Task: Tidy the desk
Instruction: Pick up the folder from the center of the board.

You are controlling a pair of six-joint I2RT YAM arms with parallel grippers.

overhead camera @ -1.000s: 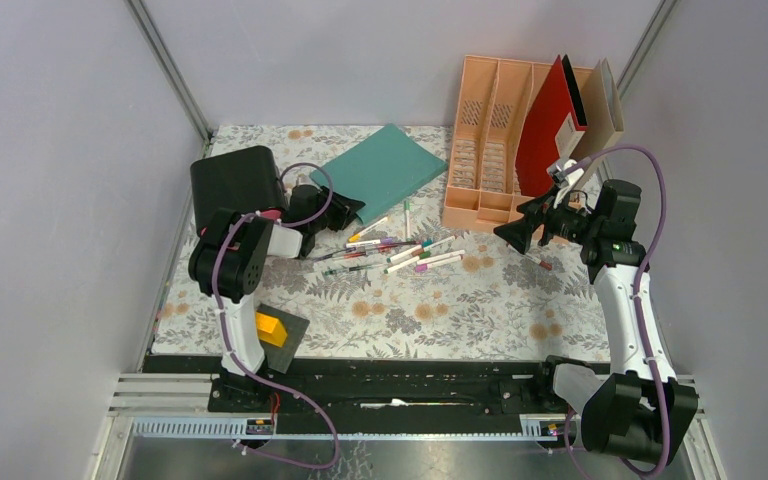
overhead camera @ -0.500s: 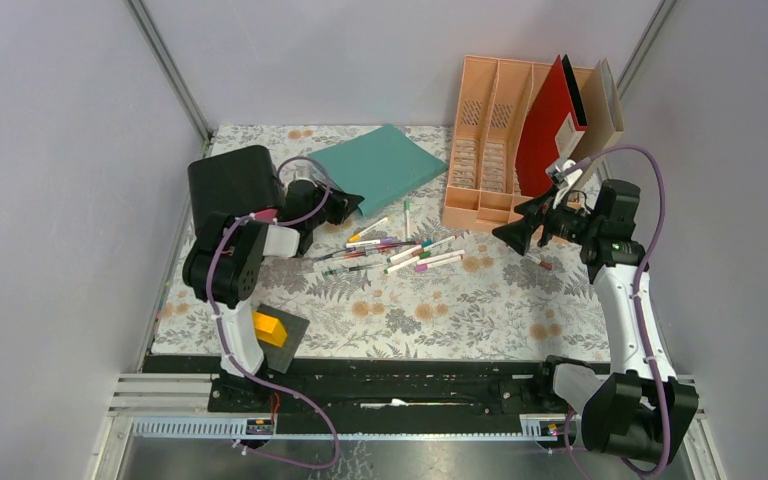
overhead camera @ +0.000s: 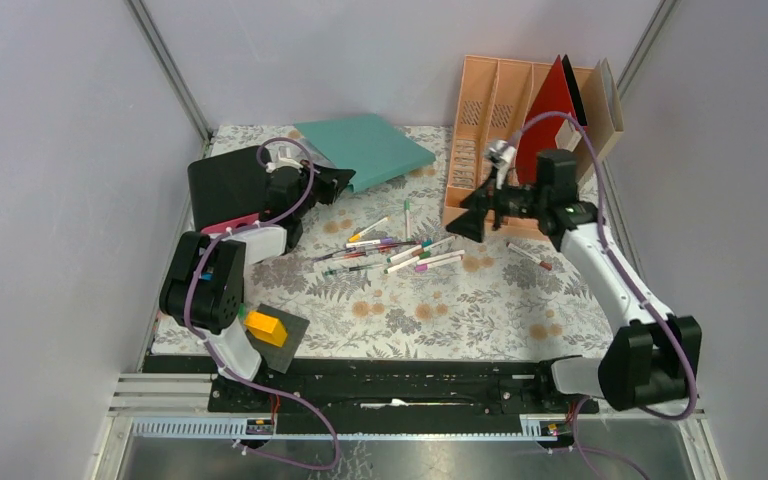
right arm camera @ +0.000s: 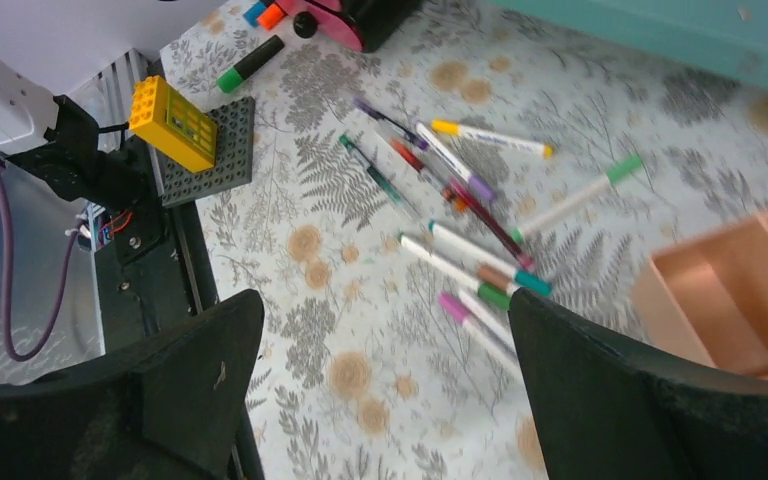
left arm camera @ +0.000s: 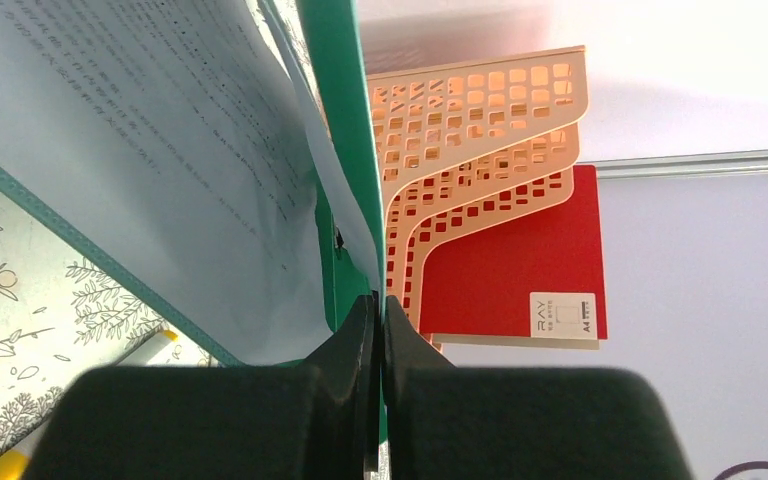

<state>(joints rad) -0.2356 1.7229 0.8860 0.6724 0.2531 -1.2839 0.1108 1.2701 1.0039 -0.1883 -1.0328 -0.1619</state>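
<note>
My right gripper grabs the teal folder by its riveted edge [overhead camera: 415,168] [right arm camera: 725,58] beside the rack next. That leaves the folder's opposite edge free to enter the rack.
The desk [overhead camera: 440,310] is covered by a pale cloth with grey ferns and orange flowers. My left gripper [overhead camera: 335,180] is shut on the near edge of a teal folder [overhead camera: 365,148], which is lifted off the cloth at the back. In the left wrist view the left gripper [left arm camera: 380,305] pinches the teal folder's cover [left arm camera: 335,150], with printed pages [left arm camera: 140,150] hanging to the left. Several markers [overhead camera: 400,250] lie scattered mid-desk. My right gripper [overhead camera: 465,215] hovers open just right of them. In its wrist view the right gripper [right arm camera: 385,300] holds nothing above the desk [right arm camera: 360,400], near the markers [right arm camera: 460,210].
A peach file rack [overhead camera: 485,130] stands at the back right with a red folder [overhead camera: 550,110] leaning in it. A black drawer box [overhead camera: 225,185] sits at the back left. A yellow brick [overhead camera: 265,327] rests on a grey plate at the front left. One marker [overhead camera: 528,256] lies apart.
My left gripper has shut on the teal folder and raised it toward the back. The right arm has swung left, from the red folder to in front of the rack.
</note>
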